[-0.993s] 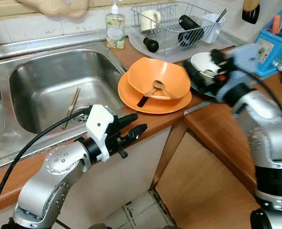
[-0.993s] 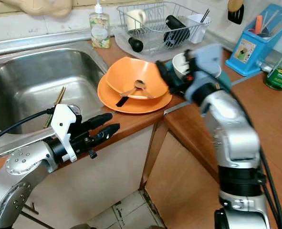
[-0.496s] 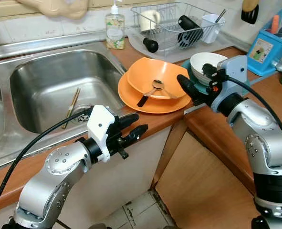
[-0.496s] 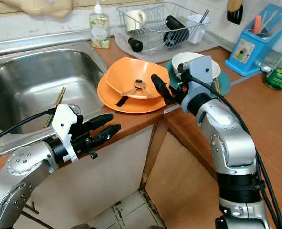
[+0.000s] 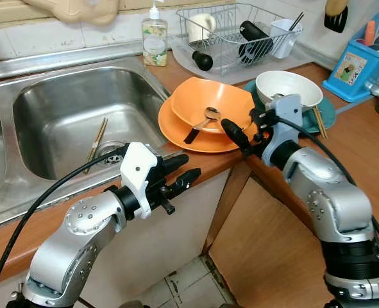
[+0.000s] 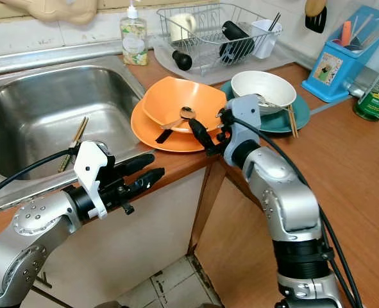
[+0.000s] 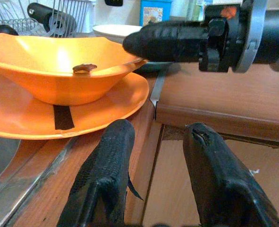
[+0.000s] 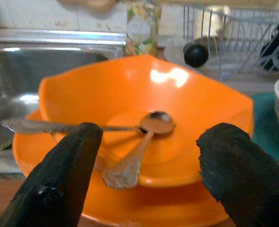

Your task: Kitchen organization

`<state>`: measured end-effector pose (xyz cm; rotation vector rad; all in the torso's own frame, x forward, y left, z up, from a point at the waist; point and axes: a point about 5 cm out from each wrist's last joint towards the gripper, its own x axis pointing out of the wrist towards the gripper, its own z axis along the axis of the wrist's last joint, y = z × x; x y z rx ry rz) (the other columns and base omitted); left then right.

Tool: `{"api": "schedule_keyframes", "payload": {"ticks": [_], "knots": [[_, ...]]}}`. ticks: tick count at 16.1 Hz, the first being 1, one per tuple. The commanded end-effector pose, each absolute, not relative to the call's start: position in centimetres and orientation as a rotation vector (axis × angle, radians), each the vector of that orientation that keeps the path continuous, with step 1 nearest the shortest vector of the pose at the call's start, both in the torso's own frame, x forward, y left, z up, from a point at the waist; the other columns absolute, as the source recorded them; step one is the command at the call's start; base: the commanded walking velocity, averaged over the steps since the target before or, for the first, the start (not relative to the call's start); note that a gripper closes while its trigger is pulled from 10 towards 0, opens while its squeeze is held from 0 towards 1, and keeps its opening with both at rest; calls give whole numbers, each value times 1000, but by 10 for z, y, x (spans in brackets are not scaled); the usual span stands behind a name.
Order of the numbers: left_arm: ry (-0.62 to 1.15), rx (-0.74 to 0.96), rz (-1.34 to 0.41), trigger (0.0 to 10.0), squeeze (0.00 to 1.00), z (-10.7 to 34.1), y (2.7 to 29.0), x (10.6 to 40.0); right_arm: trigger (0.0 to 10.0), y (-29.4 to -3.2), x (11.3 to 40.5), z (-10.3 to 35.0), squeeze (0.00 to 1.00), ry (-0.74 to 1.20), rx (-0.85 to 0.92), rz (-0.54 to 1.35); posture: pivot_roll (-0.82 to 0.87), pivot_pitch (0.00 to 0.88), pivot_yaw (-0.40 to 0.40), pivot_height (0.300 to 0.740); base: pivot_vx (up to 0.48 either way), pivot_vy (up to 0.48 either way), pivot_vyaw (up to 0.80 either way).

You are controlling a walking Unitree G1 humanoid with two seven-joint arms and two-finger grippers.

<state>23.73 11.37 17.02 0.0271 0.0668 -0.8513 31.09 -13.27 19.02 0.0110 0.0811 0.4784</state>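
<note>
I will grab the metal spoon's handle (image 5: 198,128) with my right gripper next, as it sticks out over the orange bowl's rim. The spoon's head (image 5: 212,113) is down inside the orange bowl.
An orange bowl (image 5: 216,102) rests on an orange plate (image 5: 176,128) at the counter's front edge, right of the sink. Two spoons (image 8: 144,127) lie inside the bowl. My right gripper (image 5: 235,128) is open and empty, low at the plate's right front rim, pointing at the bowl. Its wrist view shows both fingers (image 8: 63,175) spread wide in front of the bowl. My left gripper (image 5: 188,165) is open and empty. It hovers off the counter edge below the plate, aimed past the plate's right side at the cabinet corner in the left wrist view (image 7: 160,137). A white bowl (image 5: 288,86) sits on a teal plate (image 5: 327,115) beside chopsticks (image 5: 317,120).
The steel sink (image 5: 74,115) holds chopsticks (image 5: 96,142) near its drain. Behind stand a soap bottle (image 5: 154,35) and a wire dish rack (image 5: 237,32) with cups. A blue utensil holder (image 5: 359,61) and a green can (image 6: 372,99) are at the right. Below, the cabinet corner and floor tiles (image 5: 189,282).
My right arm has swung left and down from over the white bowl to the orange plate's front right rim. The left arm has barely shifted.
</note>
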Motion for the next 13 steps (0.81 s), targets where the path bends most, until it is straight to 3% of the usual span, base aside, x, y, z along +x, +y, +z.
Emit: {"api": "schedule_keyframes", "payload": {"ticks": [1,13], "knots": [[75,40,-858,10000,0,169,111,236,0,-129,310,186,0,103,7,491,-128,0,-41,740,0,0,0],[76,43,-853,10000,0,170,112,236,0,-134,317,177,0,135,16,421,-116,0,-48,740,0,0,0]]}}
